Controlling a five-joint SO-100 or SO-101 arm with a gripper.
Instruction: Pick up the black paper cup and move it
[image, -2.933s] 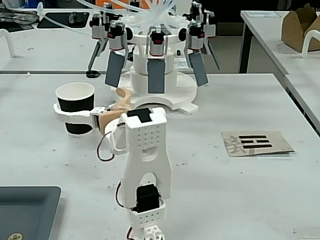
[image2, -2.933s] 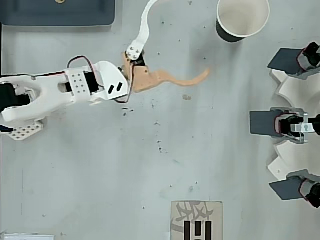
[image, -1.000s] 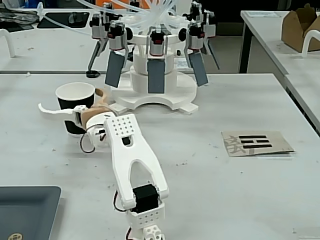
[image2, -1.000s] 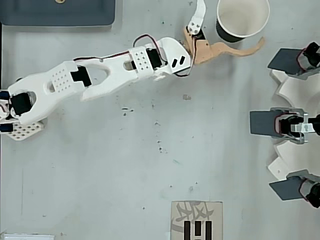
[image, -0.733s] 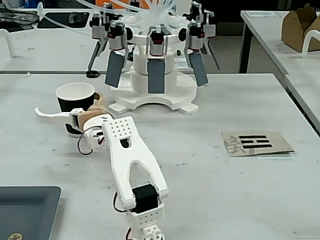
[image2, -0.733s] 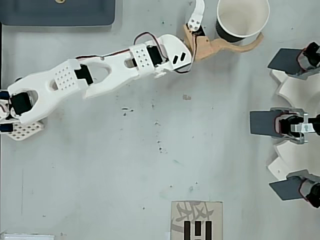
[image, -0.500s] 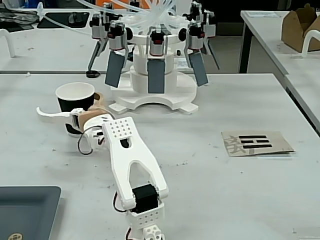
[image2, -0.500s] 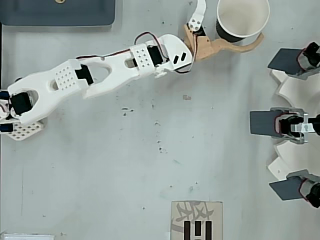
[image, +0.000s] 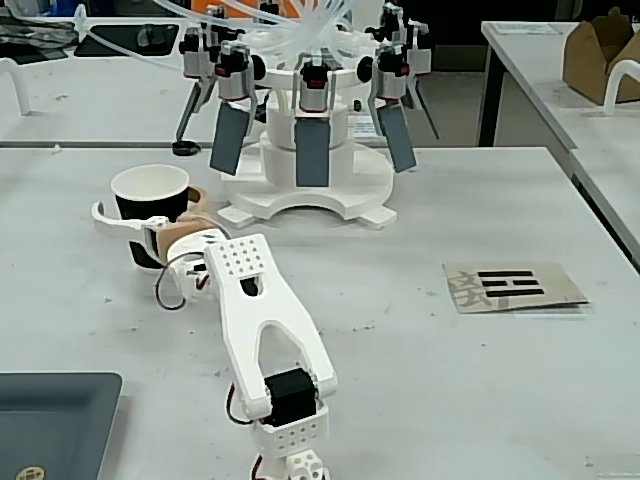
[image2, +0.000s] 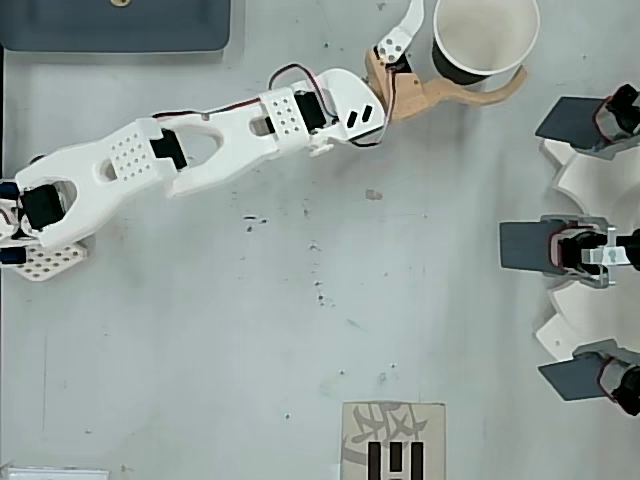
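Observation:
The gripper grabs the black paper cup by its black side (image: 150, 208) next, to pick up and move the cup.
The black paper cup (image: 136, 208) stands upright at the table's left in the fixed view, and its white inside (image2: 485, 30) shows at the top of the overhead view. My gripper (image: 150, 207) (image2: 470, 42) is open and straddles the cup. The tan finger (image2: 470, 92) (image: 200, 200) curves along one side of the cup, against its wall. On the other side the white finger (image2: 400, 30) (image: 120, 222) sits close to the cup; contact cannot be told. The white arm (image2: 200, 155) is stretched out low towards the cup.
A white machine with grey paddles (image: 305, 130) (image2: 585, 245) stands to the right of the cup and further back. A dark tray (image: 50, 420) (image2: 120, 25) lies near the arm's base. A card with black marks (image: 512, 285) (image2: 392, 455) lies on the table. A cardboard box (image: 600, 50) sits on another table.
The arm stretched out from a folded pose until the open jaws reached around the cup. In the last half second the white finger swung in towards the cup. The cup has not moved.

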